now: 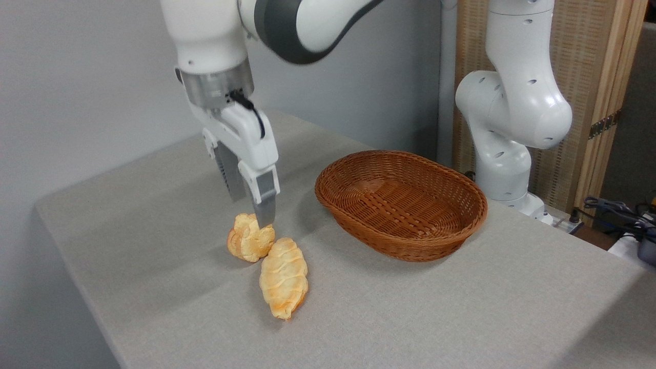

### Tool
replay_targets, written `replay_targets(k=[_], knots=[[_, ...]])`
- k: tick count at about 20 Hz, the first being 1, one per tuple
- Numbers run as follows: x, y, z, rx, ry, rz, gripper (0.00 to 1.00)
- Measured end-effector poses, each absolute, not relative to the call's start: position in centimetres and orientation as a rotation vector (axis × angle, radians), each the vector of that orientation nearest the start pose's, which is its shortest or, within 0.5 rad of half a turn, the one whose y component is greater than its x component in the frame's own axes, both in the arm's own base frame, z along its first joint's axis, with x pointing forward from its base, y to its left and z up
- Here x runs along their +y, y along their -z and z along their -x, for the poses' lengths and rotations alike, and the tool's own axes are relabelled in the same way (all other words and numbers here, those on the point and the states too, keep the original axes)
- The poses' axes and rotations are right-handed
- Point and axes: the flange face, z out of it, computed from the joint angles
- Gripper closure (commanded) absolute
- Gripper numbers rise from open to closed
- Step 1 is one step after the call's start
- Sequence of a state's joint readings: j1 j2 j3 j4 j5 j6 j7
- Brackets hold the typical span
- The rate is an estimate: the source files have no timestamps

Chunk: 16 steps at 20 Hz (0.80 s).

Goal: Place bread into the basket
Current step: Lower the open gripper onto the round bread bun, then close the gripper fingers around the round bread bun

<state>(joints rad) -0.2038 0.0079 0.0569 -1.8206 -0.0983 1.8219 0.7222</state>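
The gripper picks up the bun by its rounded body point(247, 242) next, to put it into the basket point(401, 204).
The bread point(249, 241), a small lumpy golden bun, lies on the grey table left of centre. My gripper point(250, 211) hangs straight down over it, open, with nothing between the fingers. The front fingertip point(265, 219) covers the bun's upper right edge, and the other finger stands behind it, above the bun's far side. Whether either finger touches the bun I cannot tell. The basket point(401, 204), an oval reddish-brown wicker one, stands empty to the right of the gripper.
A longer ridged loaf point(283, 277) lies against the bun's front right side. The robot's white base point(507, 128) rises behind the basket. The table's left edge point(66, 266) runs well away from the bun. Cables point(615, 210) lie at the far right.
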Motion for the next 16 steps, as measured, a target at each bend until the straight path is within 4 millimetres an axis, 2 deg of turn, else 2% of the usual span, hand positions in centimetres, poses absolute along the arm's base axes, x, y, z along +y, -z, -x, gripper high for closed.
replay_targets(k=[5,11,14,16], knots=[[-12.2,-47.8,-55.9,1.365,0.078,2.984,0.00],[-12.9,-46.8,-56.0,1.353,0.083,3.066,0.00],[-12.8,-45.4,-56.2,1.350,0.037,3.067,0.00],[-12.8,-44.3,-56.4,1.350,0.004,3.065,0.23]])
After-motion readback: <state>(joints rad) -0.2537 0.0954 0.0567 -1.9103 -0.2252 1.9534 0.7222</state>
